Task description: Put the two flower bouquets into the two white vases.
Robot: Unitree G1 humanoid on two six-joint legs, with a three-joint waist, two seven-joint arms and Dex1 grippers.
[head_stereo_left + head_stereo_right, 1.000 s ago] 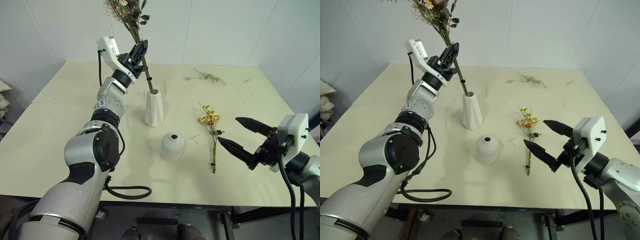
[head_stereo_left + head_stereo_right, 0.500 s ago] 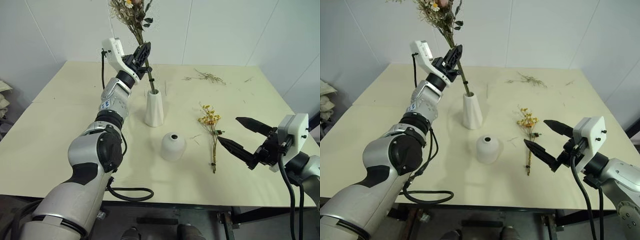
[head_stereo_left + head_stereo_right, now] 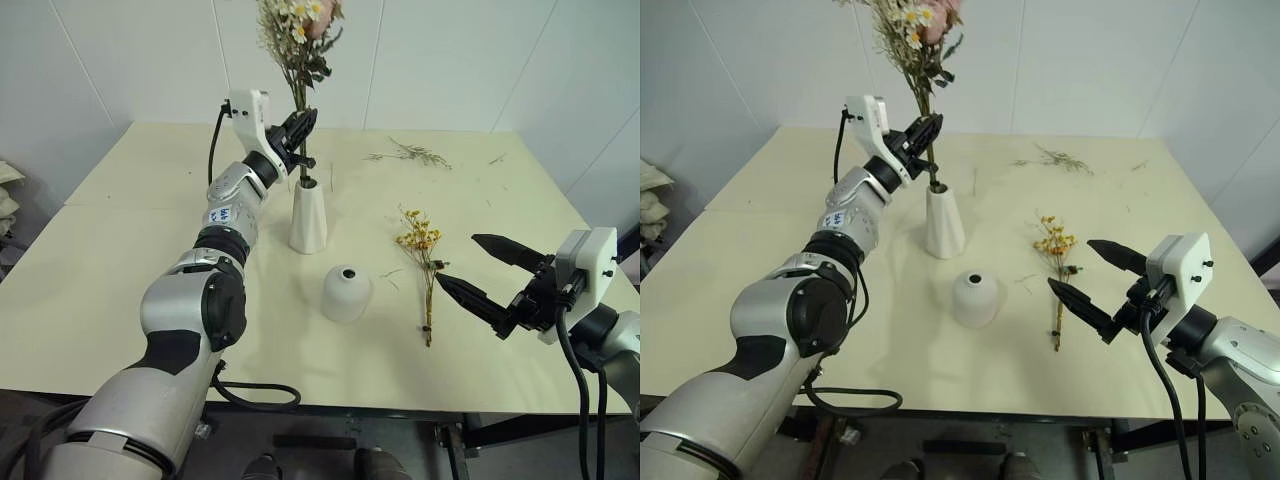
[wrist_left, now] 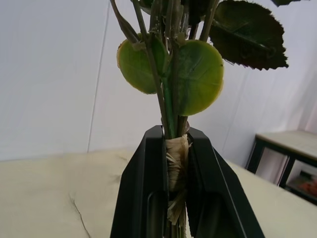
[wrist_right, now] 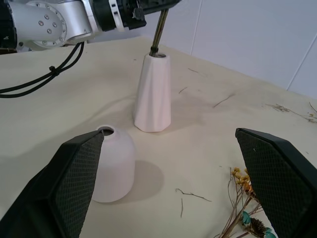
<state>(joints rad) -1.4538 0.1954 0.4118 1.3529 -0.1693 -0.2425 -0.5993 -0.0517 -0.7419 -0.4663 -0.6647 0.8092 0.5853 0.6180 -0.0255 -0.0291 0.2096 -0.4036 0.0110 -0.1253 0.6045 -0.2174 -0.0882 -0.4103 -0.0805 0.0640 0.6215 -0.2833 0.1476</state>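
The dried yellow blossoms are loose and brittle at the top of the bouquet. My right gripper should pick up that bouquet by its stems next.
My left gripper [image 3: 300,132] is shut on the stems of the larger bouquet [image 3: 296,30] with a pink rose, pale sprigs and green leaves. Its stems stand nearly upright, their lower ends inside the narrow mouth of the tall tapered white vase [image 3: 308,216]. In the left wrist view the bound stems [image 4: 174,163] sit pinched between the black fingers [image 4: 148,193]. The short rounded white vase [image 3: 346,292] stands nearer me with its small hole free. The slim yellow bouquet [image 3: 421,262] lies flat on the table to its right. My right gripper [image 3: 475,268] hangs open beside that bunch, touching nothing.
Loose dried twig scraps [image 3: 410,153] lie at the back right of the cream table [image 3: 120,250], with small bits near the yellow bunch. A black cable [image 3: 255,392] loops under my left arm at the table's front edge. A white wall rises behind the table.
My left gripper has moved right and a little down while rolling, bringing the larger bouquet from a left lean to nearly upright in the tall vase. The right gripper has stayed still.
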